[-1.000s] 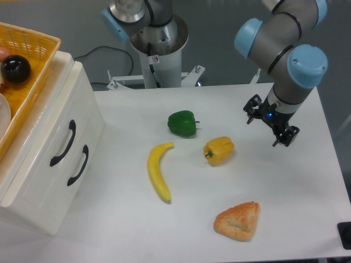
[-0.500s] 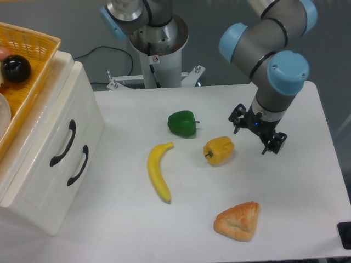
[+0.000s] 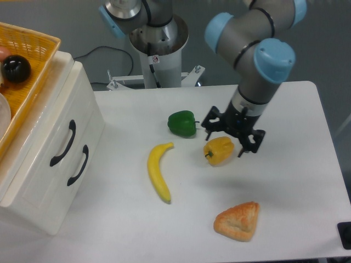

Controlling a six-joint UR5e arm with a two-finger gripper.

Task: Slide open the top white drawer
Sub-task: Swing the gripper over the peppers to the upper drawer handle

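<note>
My gripper will next grab the top drawer's curved black handle [image 3: 63, 143], which stands out, to slide the drawer open. The top white drawer has its flat front [image 3: 54, 137] closed.
The small white cabinet stands at the left of the table, its front facing right. The top white drawer [image 3: 54, 130] is pushed in, its curved black handle [image 3: 63, 143] just above the lower drawer's handle [image 3: 78, 165]. My gripper [image 3: 227, 138] hangs far to the right of the cabinet, over the middle of the table and right above a yellow pepper [image 3: 218, 150]. Its two black fingers are spread apart with nothing held between them.
A green pepper [image 3: 182, 123], a banana [image 3: 158, 172] and a pastry [image 3: 238, 220] lie on the table between the gripper and the cabinet or in front. A yellow woven basket [image 3: 33, 66] with a black ball [image 3: 15, 69] sits on the cabinet top.
The arm has swung left across the table, carrying the gripper from the right side to above the yellow pepper. The drawers and the food have not moved.
</note>
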